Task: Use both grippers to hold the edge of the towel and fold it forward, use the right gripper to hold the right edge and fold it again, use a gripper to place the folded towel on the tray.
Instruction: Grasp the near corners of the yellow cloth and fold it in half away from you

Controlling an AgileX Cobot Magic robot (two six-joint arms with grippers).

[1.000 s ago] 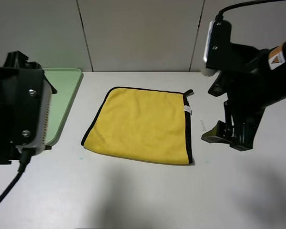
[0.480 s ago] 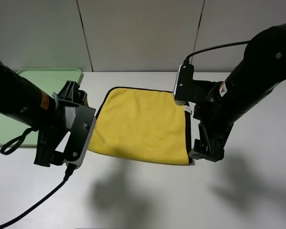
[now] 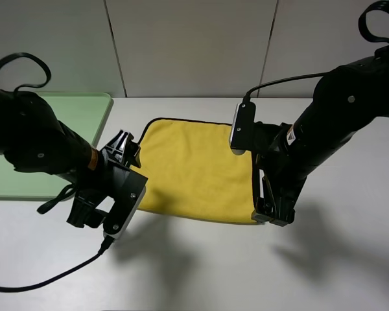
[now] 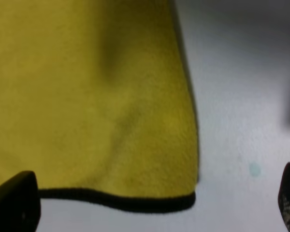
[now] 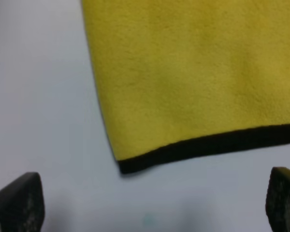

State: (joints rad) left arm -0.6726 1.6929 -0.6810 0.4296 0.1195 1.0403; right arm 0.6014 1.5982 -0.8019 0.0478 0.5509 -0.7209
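My left gripper needs to go lower before it closes on the towel, because its fingers are above the towel's near corner (image 3: 142, 208) (image 4: 182, 188) and the table.
A yellow towel (image 3: 194, 165) with black trim lies flat on the white table. My left gripper (image 3: 91, 214) hovers low at the towel's front left corner. In the left wrist view the gripper (image 4: 152, 208) is open, its two fingertips (image 4: 14, 203) spread on either side of that corner of the towel (image 4: 87, 96). My right gripper (image 3: 272, 212) hovers low at the front right corner. In the right wrist view it (image 5: 150, 208) is open and empty, with the towel's (image 5: 193, 72) corner just ahead of it. Neither gripper holds anything.
A light green tray (image 3: 84, 110) lies at the far left of the table, behind the left arm. A grey panelled wall stands behind the table. Bare white table lies in front of the towel.
Both arms have swung inward and down from the table's sides to the towel's front corners. The towel has not moved.
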